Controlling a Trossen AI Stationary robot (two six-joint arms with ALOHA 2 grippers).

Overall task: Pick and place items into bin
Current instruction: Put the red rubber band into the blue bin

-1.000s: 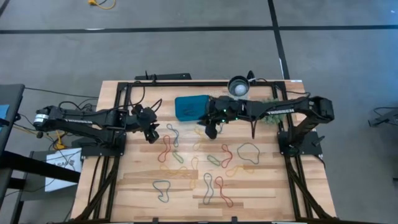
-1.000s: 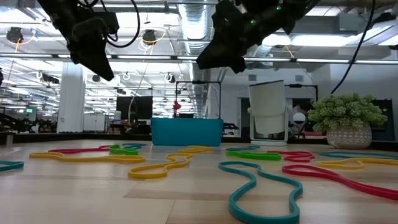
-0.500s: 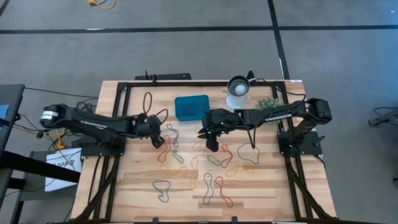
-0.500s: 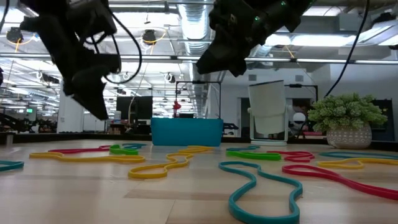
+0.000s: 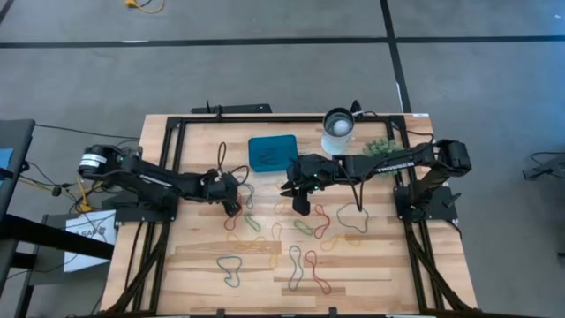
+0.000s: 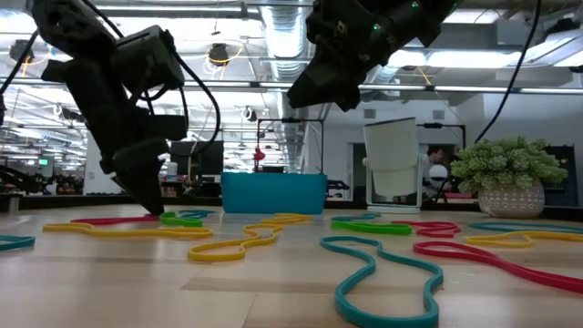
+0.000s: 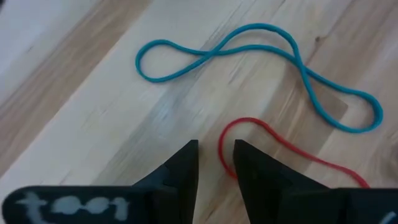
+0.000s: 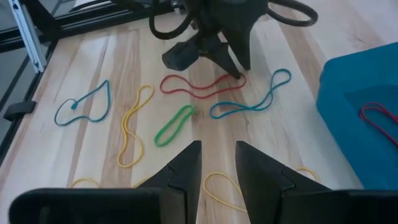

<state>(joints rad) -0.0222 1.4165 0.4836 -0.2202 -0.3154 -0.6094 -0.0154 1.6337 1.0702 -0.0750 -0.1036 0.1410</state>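
My left gripper should next grab the red band by its looped end [image 7: 227, 146] for the teal bin.
Several rubber-band items lie loose on the wooden table [image 5: 380, 265]. The teal bin [image 5: 272, 152] stands at the far middle, with a red band [image 8: 379, 118] inside. My left gripper [image 7: 214, 155] is low over the table, left of centre, pointing steeply down. It is open by a narrow gap, and its fingers stand astride the looped end of a red band [image 7: 225, 140]. A teal band [image 7: 261, 62] lies just beyond. My right gripper [image 5: 298, 205] hangs open above the table's middle, near side of the bin, holding nothing.
A round white-and-metal cup [image 5: 338, 124] and a spiky green plant ball [image 5: 381, 146] stand right of the bin at the far edge. Green [image 8: 174, 124], yellow [image 8: 134, 124] and teal [image 8: 81, 102] bands lie between the grippers. More bands are spread toward the near edge.
My left gripper has dropped from well above the table almost onto it, moving toward the right and near edges to the red band and tipping steeper. My right gripper swung from over the bin toward the near edge, then kept still. The bands have stayed where they were.
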